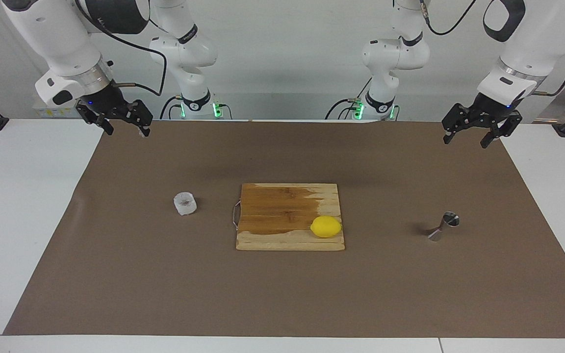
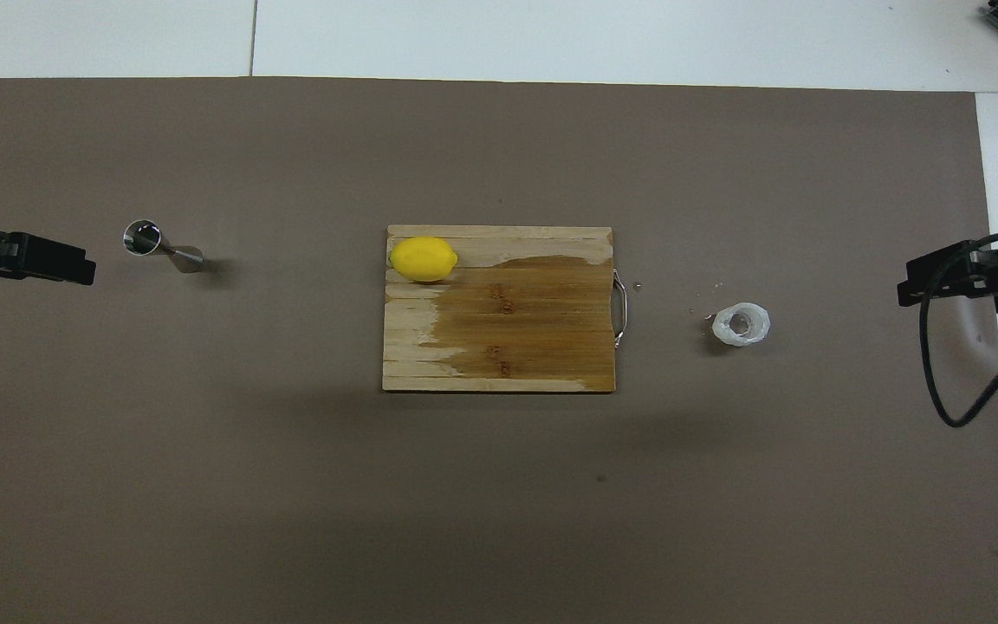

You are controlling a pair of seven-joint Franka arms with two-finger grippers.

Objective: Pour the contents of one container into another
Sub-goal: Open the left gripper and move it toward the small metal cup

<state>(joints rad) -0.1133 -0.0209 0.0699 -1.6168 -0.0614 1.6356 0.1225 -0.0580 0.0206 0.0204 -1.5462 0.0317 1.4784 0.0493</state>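
Observation:
Next, my left gripper picks up the jigger by its steel body, which leaves the jigger's opening free for the pour.
The whitish plastic cup stands upright on the brown mat toward the right arm's end of the table, with something brownish inside; it also shows in the overhead view. The steel jigger stands upright toward the left arm's end; it also shows in the overhead view. My right gripper hangs open and empty in the air over the mat's edge near its base, apart from the cup. My left gripper hangs open and empty over the mat's corner at its own end, apart from the jigger. Both arms wait.
A wooden cutting board with a wire handle lies at the mat's middle, between cup and jigger, partly darkened. A yellow lemon sits on its corner toward the jigger. A few small specks lie beside the cup.

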